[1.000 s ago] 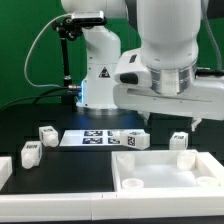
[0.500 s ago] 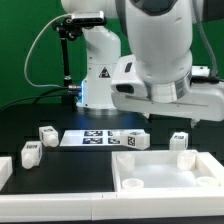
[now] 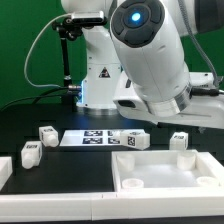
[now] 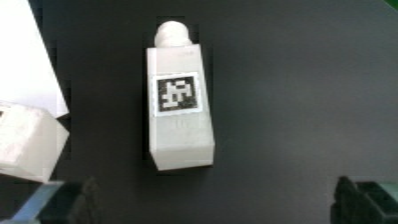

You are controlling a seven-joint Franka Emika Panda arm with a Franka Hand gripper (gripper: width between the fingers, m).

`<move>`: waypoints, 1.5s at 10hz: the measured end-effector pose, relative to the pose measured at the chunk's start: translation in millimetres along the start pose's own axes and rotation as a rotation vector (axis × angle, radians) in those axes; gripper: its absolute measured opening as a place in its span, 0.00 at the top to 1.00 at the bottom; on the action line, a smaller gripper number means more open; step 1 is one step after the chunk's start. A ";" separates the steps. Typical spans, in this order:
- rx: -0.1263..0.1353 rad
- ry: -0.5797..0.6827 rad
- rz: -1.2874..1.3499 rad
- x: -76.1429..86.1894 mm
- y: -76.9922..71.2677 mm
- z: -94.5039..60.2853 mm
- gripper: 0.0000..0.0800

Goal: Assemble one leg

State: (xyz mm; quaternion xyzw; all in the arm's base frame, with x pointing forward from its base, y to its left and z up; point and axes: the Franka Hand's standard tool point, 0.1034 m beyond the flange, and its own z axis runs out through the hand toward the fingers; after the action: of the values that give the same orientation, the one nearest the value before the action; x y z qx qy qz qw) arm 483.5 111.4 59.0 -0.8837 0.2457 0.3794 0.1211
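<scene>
The leg needs to be grabbed by its plain square end [image 4: 182, 150] next by the robot's gripper. The leg's rounded peg then stays free to go into the white tray-like piece.
In the wrist view one leg [image 4: 178, 95] lies flat on the black table, a white block with a square black-and-white tag on its face and a rounded peg at one end. My gripper [image 4: 217, 205] is open and empty above it, and the dark fingertips [image 4: 63, 205] stand wide apart, clear of the leg. In the exterior view several legs lie on the table: two on the exterior view's left [image 3: 46, 134] [image 3: 30, 153], one near the middle [image 3: 133, 140] and one on the right [image 3: 179, 140]. The arm's bulk hides my fingers there.
The big white tray-like piece [image 3: 165, 182] lies at the front right. The marker board [image 3: 95, 138] lies flat behind it. Another white part [image 4: 25, 140] lies close beside the leg in the wrist view. The arm's base [image 3: 98, 80] stands at the back.
The arm has swung and tilted, so its upper body now fills more of the exterior view and the hand has shifted right. The parts on the table have not moved.
</scene>
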 end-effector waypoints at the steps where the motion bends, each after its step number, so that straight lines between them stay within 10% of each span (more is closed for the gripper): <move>1: 0.001 0.000 0.001 0.4 0.4 -0.2 0.19; 6: 0.029 -0.132 0.053 6.7 23.3 34.6 0.19; 15: -0.014 -0.079 0.057 2.9 9.4 71.6 0.19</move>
State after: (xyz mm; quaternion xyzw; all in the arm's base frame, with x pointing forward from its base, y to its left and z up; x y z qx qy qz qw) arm 436.5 131.2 7.7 -0.8616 0.2631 0.4189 0.1138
